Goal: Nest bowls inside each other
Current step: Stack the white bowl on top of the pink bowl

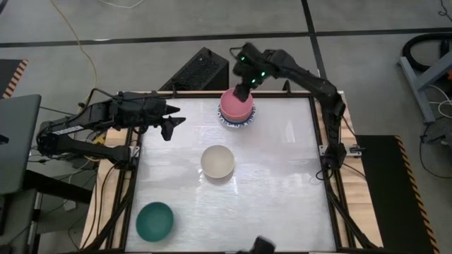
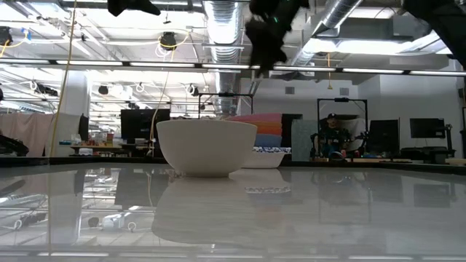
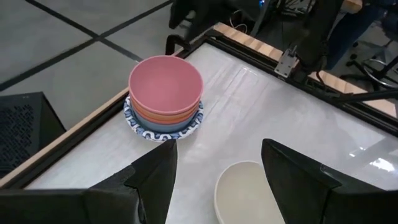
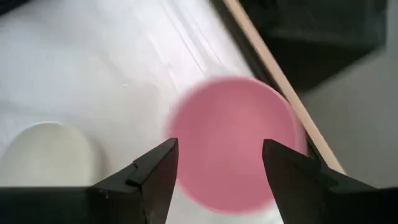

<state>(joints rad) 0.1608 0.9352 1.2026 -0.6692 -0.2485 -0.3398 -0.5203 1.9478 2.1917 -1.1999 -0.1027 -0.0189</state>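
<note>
My right gripper grips the cream bowl by its rim (image 1: 231, 152) next, to nest it in the pink bowl (image 1: 236, 104) that tops the stack.
A stack of nested bowls (image 1: 236, 107) stands near the table's far edge, a pink bowl (image 3: 165, 84) on top, orange and blue ones under it, a white bowl with a blue patterned rim (image 3: 138, 126) at the bottom. A cream bowl (image 1: 217, 161) stands alone mid-table. A teal bowl (image 1: 155, 220) sits near the front left corner. My right gripper (image 4: 220, 163) hangs open above the stack, holding nothing. My left gripper (image 1: 171, 121) is open above the table's far left, empty.
A raised wooden frame (image 1: 131, 176) edges the white table. A black box (image 1: 198, 70) stands just beyond the far edge. Free table surface lies to the right of the cream bowl and along the near edge.
</note>
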